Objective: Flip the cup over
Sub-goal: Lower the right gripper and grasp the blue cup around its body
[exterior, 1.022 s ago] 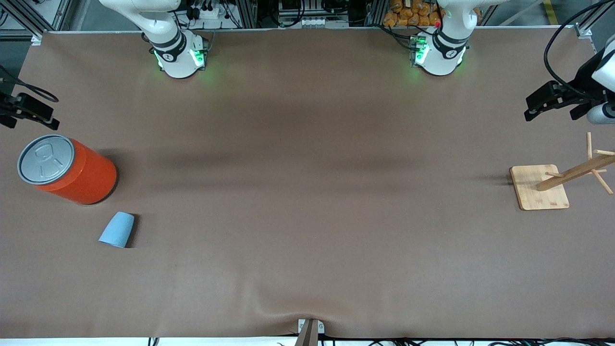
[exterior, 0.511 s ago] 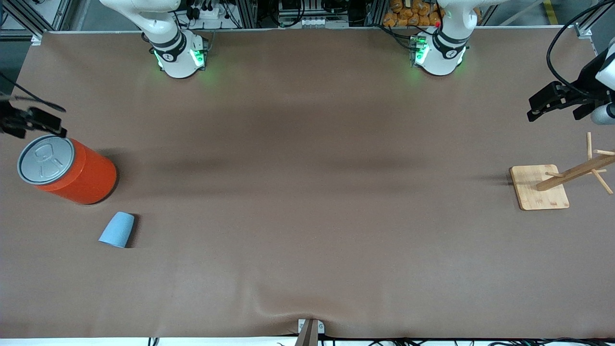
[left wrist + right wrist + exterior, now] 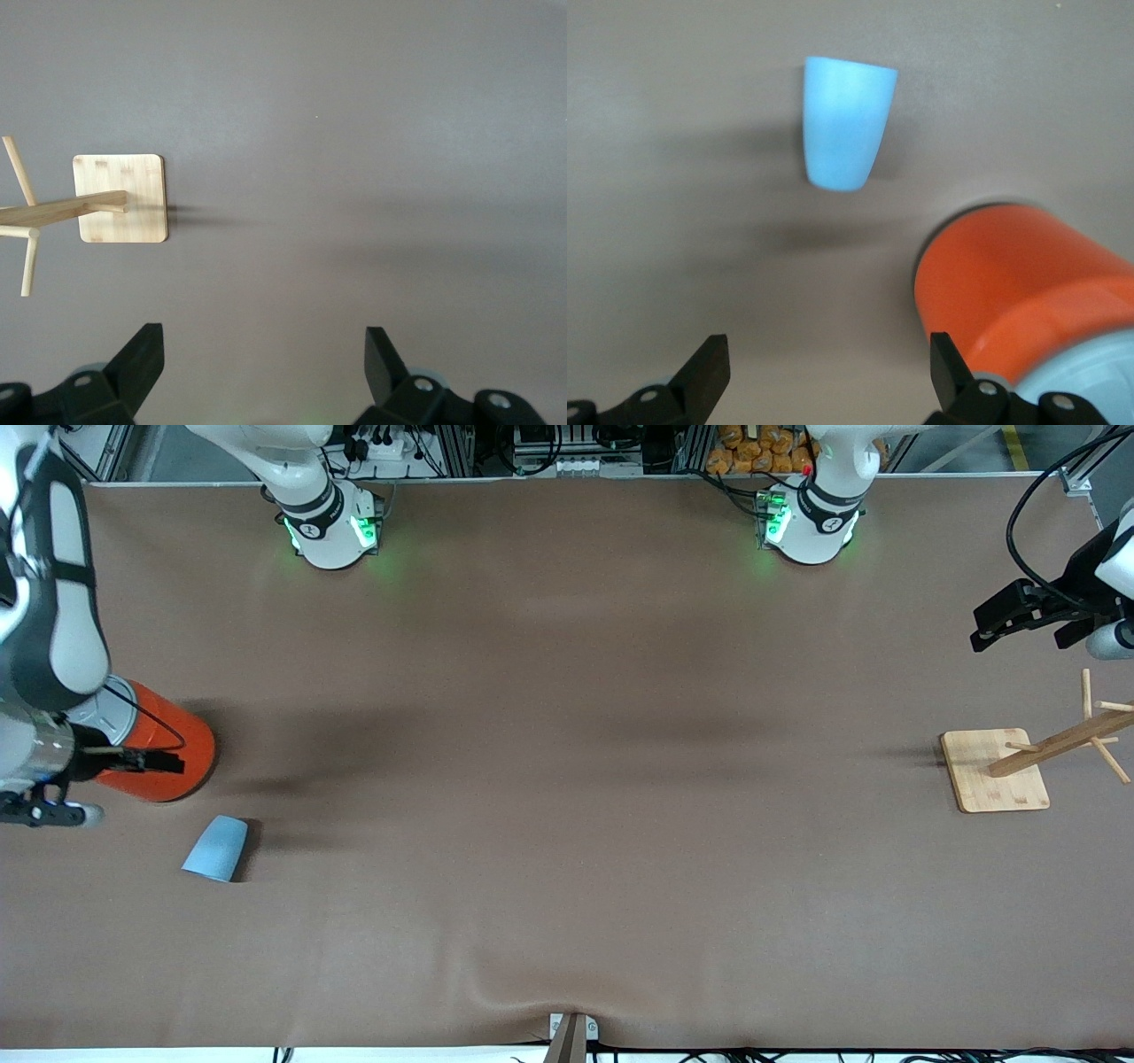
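Observation:
The light-blue cup's open rim [image 3: 851, 64] has to stay free for the flip, so the right gripper will next grab the cup by its sides near the cup's base.
The cup [image 3: 215, 849] is a small light-blue tumbler that appears to lie on its side on the brown table, nearer to the front camera than the orange can [image 3: 164, 748]. Its inside does not show. In the right wrist view the cup [image 3: 846, 122] lies ahead of the fingers, apart from them. My right gripper [image 3: 151, 762] hangs over the can's side toward the cup; it shows open and empty in the right wrist view [image 3: 830, 363]. My left gripper [image 3: 1001, 615] waits open and empty at the left arm's end of the table, as its wrist view [image 3: 264, 354] shows.
The orange can [image 3: 1019, 283] stands close beside one right finger. A wooden peg rack on a square base [image 3: 992, 771] stands at the left arm's end of the table, and shows in the left wrist view [image 3: 121, 197]. The brown table cover has a wrinkle [image 3: 532, 992] near the front edge.
My right arm has swung from the table's edge over the orange can, toward the cup, and now hides the can's lid. The cup, the can and the left arm have hardly moved.

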`<state>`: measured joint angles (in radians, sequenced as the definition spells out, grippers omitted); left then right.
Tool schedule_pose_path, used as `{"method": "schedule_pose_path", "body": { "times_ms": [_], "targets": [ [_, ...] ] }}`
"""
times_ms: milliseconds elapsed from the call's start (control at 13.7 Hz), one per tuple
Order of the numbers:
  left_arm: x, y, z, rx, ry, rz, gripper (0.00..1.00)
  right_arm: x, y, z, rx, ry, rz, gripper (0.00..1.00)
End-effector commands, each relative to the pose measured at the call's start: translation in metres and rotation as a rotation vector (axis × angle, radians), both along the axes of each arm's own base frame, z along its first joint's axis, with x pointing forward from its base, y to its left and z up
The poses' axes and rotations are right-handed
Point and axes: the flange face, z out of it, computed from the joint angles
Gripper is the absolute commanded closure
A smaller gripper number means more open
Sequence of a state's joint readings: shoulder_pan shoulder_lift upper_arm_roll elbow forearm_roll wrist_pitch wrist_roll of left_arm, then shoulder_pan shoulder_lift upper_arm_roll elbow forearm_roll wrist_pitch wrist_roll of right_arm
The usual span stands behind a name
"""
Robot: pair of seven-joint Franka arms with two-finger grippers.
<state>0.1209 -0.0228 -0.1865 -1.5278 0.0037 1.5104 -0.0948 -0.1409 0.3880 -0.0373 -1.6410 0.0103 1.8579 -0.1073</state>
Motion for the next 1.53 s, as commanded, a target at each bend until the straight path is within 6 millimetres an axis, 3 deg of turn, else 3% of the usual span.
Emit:
{"method": "schedule_pose_path", "body": {
  "times_ms": [0,219,511,876,1169,1315,1388,1461],
  "targets": [
    [0.0,0.003,0.005,0.013,-0.011,0.005,0.0,0.017,-0.006,-0.041,-0.005,-0.038,0.009,0.0],
    [0.0,0.001,0.005,0.011,-0.018,0.002,0.0,0.036,-0.006,-0.102,-0.022,-0.115,0.014,0.0],
    [0.001,0.002,0.007,0.012,-0.023,0.002,0.0,0.045,0.001,-0.155,-0.031,-0.155,0.028,0.0],
    [0.005,0.003,0.005,0.008,-0.041,0.003,0.0,0.048,0.003,-0.175,-0.043,-0.18,0.041,0.0],
    [0.012,0.004,-0.003,0.007,-0.035,0.003,0.0,0.05,-0.011,-0.184,-0.054,-0.218,0.062,0.0],
    [0.014,0.004,-0.005,0.005,-0.034,0.003,0.0,0.05,-0.012,-0.183,-0.051,-0.217,0.057,0.38],
    [0.014,0.004,-0.004,0.005,-0.037,0.003,0.0,0.05,-0.007,-0.18,-0.05,-0.212,0.067,0.47],
    [0.014,0.004,-0.003,0.006,-0.044,0.003,0.0,0.052,0.004,-0.166,-0.047,-0.21,0.091,0.47]
  ]
}}
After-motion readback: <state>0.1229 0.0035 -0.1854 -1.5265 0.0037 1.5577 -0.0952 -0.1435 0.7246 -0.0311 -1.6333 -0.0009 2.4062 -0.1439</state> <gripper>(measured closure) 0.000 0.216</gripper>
